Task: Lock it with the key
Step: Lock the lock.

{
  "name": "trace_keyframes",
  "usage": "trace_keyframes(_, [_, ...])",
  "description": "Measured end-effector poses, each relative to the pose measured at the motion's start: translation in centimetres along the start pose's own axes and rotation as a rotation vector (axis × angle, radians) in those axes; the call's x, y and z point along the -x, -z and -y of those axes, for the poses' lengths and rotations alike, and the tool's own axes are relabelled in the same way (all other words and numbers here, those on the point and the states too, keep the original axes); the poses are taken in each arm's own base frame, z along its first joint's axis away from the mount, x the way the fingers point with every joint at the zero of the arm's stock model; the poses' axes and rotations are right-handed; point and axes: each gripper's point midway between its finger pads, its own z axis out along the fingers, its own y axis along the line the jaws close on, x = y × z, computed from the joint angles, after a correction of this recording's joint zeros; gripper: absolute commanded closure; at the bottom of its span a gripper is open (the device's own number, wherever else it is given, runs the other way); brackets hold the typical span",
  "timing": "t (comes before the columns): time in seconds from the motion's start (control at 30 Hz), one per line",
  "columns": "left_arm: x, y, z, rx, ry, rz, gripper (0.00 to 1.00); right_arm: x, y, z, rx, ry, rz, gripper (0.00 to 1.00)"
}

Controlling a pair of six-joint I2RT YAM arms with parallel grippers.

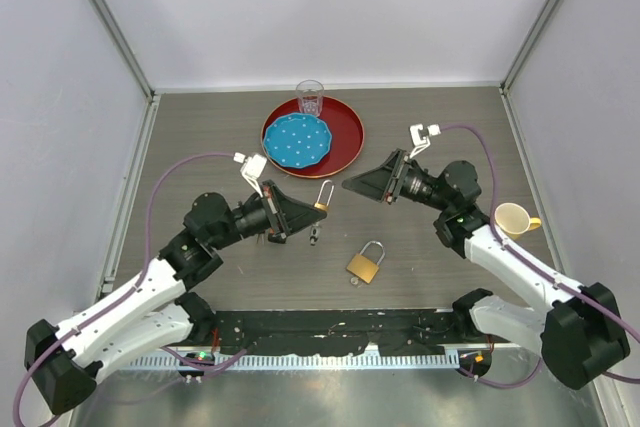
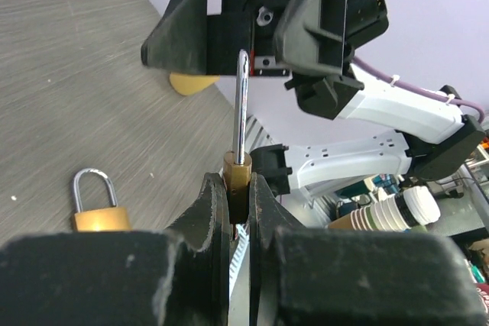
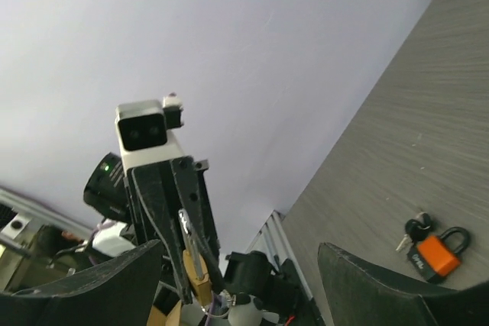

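The right gripper I have needs to take hold of the brass padlock's steel shackle (image 1: 326, 191) (image 3: 189, 237) next, so the key stays free for my left gripper to lock with.
My left gripper (image 1: 298, 213) is shut on the body of a brass padlock (image 2: 238, 175), with its steel shackle (image 2: 242, 104) pointing away from the fingers. A key (image 1: 313, 237) with a dark head hangs on a ring under that padlock (image 3: 197, 284); the left wrist view hides it behind the fingers. My right gripper (image 1: 358, 183) stands open just right of the shackle, facing it, with nothing between its fingers (image 2: 179, 28). A second brass padlock (image 1: 366, 265) lies shut on the table in front of both grippers.
A red tray (image 1: 345, 137) at the back holds a blue plate (image 1: 296, 140) and a clear glass (image 1: 310, 98). A yellow cup (image 1: 514, 219) stands at the right by my right arm. An orange padlock (image 3: 434, 253) with keys lies on the table.
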Motion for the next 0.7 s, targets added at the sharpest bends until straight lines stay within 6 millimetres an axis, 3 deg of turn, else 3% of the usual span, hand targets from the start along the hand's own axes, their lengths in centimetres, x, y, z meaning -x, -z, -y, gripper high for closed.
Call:
trace_keyframes(0.27, [0.3,-1.5,0.2,-0.041,0.035,0.004,1.0,-2.9,-2.4,-2.2,0.114,0.004,-0.105,0.33])
trace_keyframes(0.3, [0.3,-1.6,0.3,-0.047,0.037,0.004,1.0,-3.0,-2.6,-2.5,0.124,0.006,-0.111,0.41])
trace_keyframes(0.4, [0.5,-1.6,0.7,-0.063,0.044,0.009,1.0,-3.0,-3.1,-3.6,0.157,0.023,-0.118,0.51])
trace_keyframes(0.43, [0.6,-1.6,0.8,-0.07,0.044,0.013,1.0,-3.0,-3.3,-4.0,0.169,0.027,-0.121,0.6])
trace_keyframes(0.5, [0.7,-1.6,1.0,-0.079,0.044,0.017,1.0,-2.9,-3.6,-4.5,0.187,0.039,-0.121,0.7])
trace_keyframes(0.53, [0.7,-1.6,1.1,-0.081,0.044,0.018,1.0,-2.9,-3.8,-4.6,0.192,0.04,-0.123,0.85])
trace_keyframes(0.6, [0.7,-1.6,1.2,-0.087,0.044,0.019,1.0,-3.0,-4.0,-4.7,0.198,0.043,-0.126,0.98])
trace_keyframes(0.7, [0.6,-1.5,1.3,-0.093,0.065,0.018,0.96,-3.1,-4.1,-4.9,0.212,0.045,-0.137,0.98])
